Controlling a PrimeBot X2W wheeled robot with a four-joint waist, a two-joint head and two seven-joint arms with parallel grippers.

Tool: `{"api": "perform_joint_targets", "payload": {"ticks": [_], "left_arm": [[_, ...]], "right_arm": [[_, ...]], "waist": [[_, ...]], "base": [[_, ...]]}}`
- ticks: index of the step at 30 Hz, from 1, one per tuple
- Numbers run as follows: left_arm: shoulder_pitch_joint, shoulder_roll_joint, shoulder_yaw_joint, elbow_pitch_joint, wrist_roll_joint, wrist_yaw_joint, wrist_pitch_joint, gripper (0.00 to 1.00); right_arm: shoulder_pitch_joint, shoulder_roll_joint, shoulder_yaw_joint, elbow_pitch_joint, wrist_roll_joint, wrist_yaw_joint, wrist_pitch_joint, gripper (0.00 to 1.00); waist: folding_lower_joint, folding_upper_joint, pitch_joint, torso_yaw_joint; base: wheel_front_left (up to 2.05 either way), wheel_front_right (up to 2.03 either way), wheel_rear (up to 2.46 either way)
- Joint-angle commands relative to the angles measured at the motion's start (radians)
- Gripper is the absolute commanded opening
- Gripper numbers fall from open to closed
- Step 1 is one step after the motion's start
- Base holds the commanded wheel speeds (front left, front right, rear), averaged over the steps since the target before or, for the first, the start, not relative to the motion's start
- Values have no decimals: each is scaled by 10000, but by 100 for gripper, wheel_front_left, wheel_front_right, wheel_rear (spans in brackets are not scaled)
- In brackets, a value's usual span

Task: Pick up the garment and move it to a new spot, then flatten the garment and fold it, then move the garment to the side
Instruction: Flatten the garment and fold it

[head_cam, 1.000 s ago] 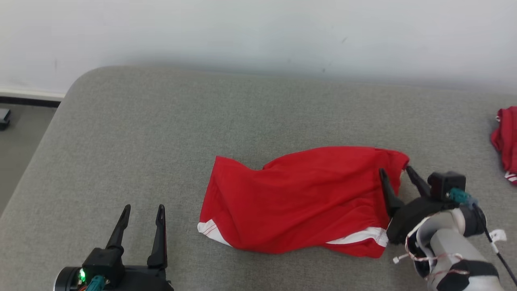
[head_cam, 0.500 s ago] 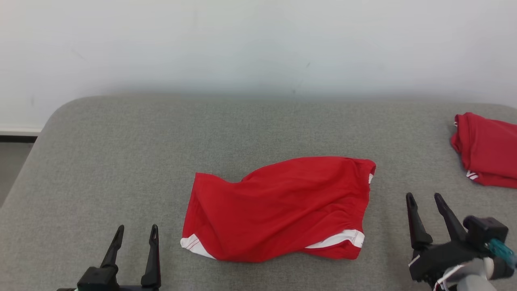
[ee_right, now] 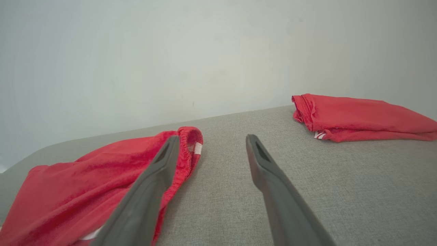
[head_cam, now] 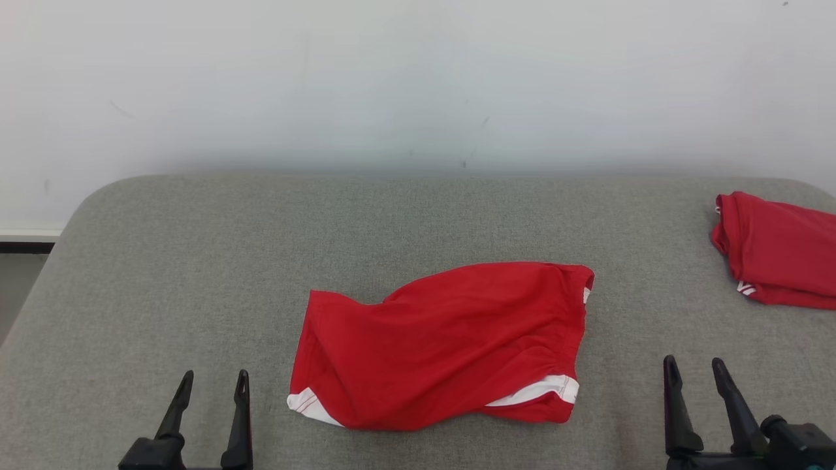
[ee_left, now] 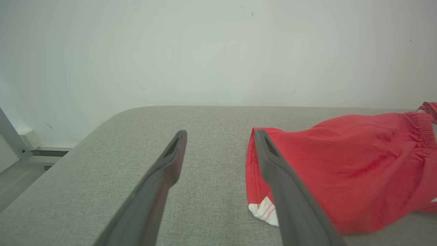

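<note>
The garment is loose and in broad folds. The next step is for my left gripper to pick up the garment by the white hem corner [head_cam: 302, 401] [ee_left: 258, 208] that sticks out.
The garment [head_cam: 444, 343] is a pair of red shorts with white trim, lying folded and slightly rumpled in the middle of the grey padded table [head_cam: 196, 261]. It also appears as red cloth [ee_left: 341, 171] to the right of my left fingers and as red cloth [ee_right: 95, 188] to the left of my right fingers. My left gripper [head_cam: 213, 378] stands open at the lower left, apart from the cloth. At the lower right my right gripper [head_cam: 693, 365] is open too, clear of the waistband, with nothing between its fingers.
A second red folded garment [head_cam: 777, 251] lies at the table's far right edge; it is also visible [ee_right: 358, 118] in the right wrist view. A pale wall [head_cam: 418, 85] rises behind the table. The table's rounded left corner drops to the floor [head_cam: 19, 287].
My right gripper has let go of the garment's waistband and drawn back to the lower right. The head camera has tilted up, shifting the whole picture. The garment now lies flatter.
</note>
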Motion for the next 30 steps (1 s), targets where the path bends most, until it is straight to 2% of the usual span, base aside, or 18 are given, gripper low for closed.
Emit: {"api": "perform_joint_targets", "payload": {"ticks": [1, 11, 30], "left_arm": [[152, 36, 45, -32, 20, -11, -31, 100], [271, 213, 337, 140, 288, 139, -31, 100], [392, 213, 195, 236, 232, 238, -31, 100]], "right_arm": [[115, 51, -3, -119, -90, -23, 21, 100], [720, 473, 248, -891, -367, -23, 459, 100], [905, 565, 266, -1139, -433, -23, 867, 100]], "waist": [[1, 0, -17, 1], [1, 0, -211, 237], [1, 0, -184, 294]], "base": [[0, 0, 0], [0, 0, 0], [0, 0, 0]]}}
